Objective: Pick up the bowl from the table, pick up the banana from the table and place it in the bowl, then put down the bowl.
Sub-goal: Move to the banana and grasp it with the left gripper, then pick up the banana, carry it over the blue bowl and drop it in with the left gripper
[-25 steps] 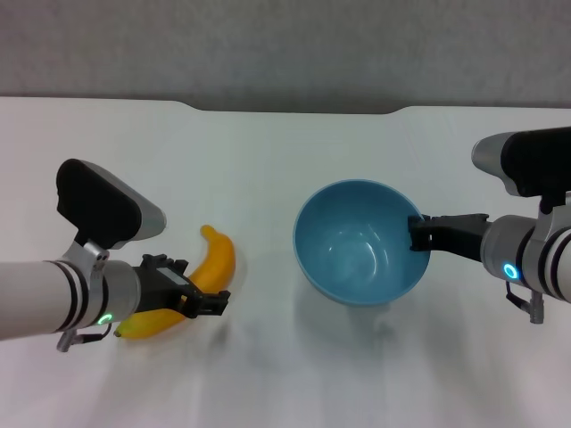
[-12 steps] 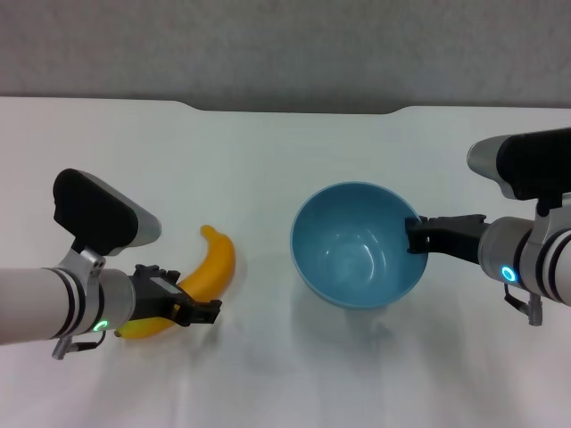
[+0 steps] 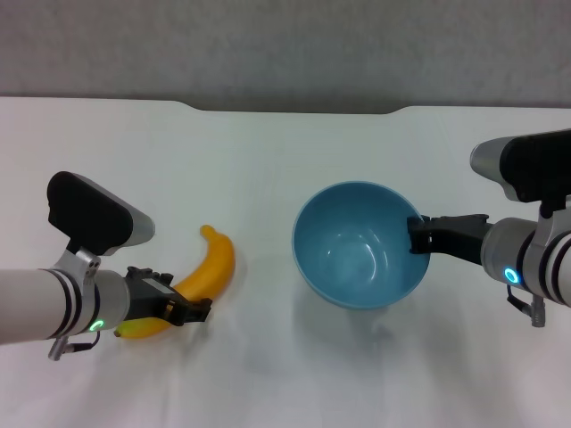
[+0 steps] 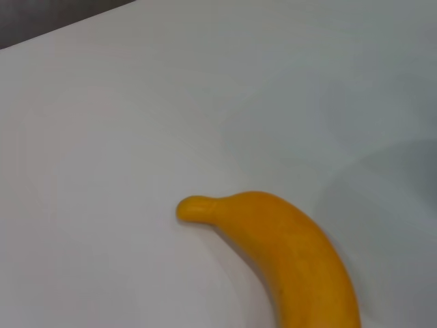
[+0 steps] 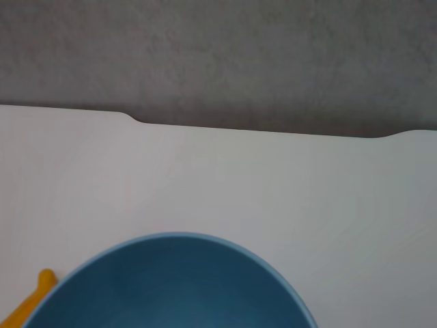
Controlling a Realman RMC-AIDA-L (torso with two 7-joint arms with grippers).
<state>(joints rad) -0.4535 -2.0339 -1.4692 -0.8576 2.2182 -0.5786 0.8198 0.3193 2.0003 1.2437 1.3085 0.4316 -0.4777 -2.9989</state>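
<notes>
My left gripper's fingers reach down low on either side of the banana's curved body point(image 3: 205, 276) point(image 4: 307, 273), so my left gripper closes on the banana next.
The light-blue bowl point(image 3: 357, 259) is right of centre, with its shadow on the white table point(image 3: 268, 160) below it. My right gripper point(image 3: 417, 234) is shut on its right rim. The bowl's far rim fills the bottom of the right wrist view point(image 5: 171, 287). The yellow banana point(image 3: 212, 266) lies on the table at the left. My left gripper point(image 3: 174, 301) is open, its fingers on either side of the banana's near end. The left wrist view shows the banana point(image 4: 293, 260) with its stem tip. The stem also shows in the right wrist view point(image 5: 31, 301).
The table's far edge has a shallow notch point(image 3: 294, 109) with a grey wall behind it. Bare white tabletop lies between the banana and the bowl and along the front.
My left gripper has drawn back to the left and toward me along the banana, which stays put. The right gripper and the bowl have barely moved.
</notes>
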